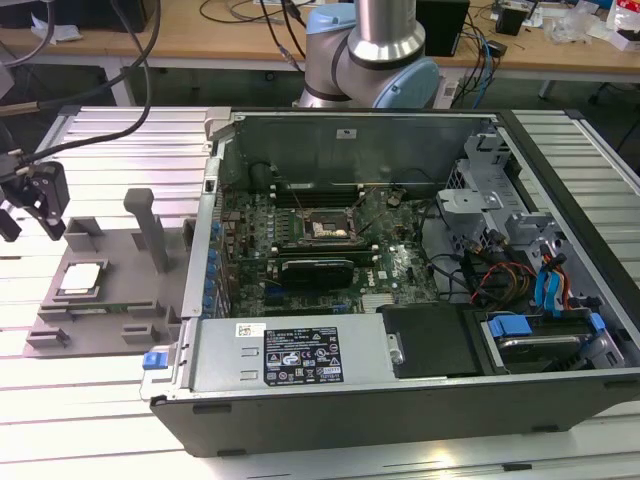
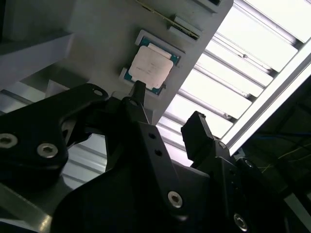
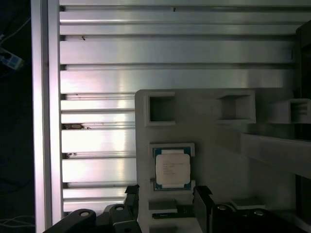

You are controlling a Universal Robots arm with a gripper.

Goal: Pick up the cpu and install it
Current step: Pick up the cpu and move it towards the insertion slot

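Note:
I need to grip the cpu next by its open side edges with my gripper, because the sides of the holder are tight against two ends of the cpu (image 1: 80, 278).
The cpu (image 1: 80, 278) is a small square chip with a silver-grey top. It lies flat in a pocket of the grey holder (image 1: 110, 250) on the slatted table, at the exterior view's left. My gripper (image 1: 35, 200) hangs above and just beyond it, open and holding nothing. In the first wrist view the cpu (image 3: 172, 169) lies just ahead of my gripper (image 3: 166, 194), whose two black fingers stand apart. The second wrist view shows the cpu (image 2: 150, 68) beyond my gripper (image 2: 167, 107). The black-framed socket (image 1: 325, 228) sits on the motherboard inside the open computer case (image 1: 400, 380).
A grey upright post (image 1: 148, 225) rises from the holder beside the cpu. Inside the case are a long black card (image 1: 318, 270), drive bays and cables (image 1: 520, 270). The arm's base (image 1: 375, 50) stands behind the case. Aluminium slats (image 3: 160, 53) surround the holder.

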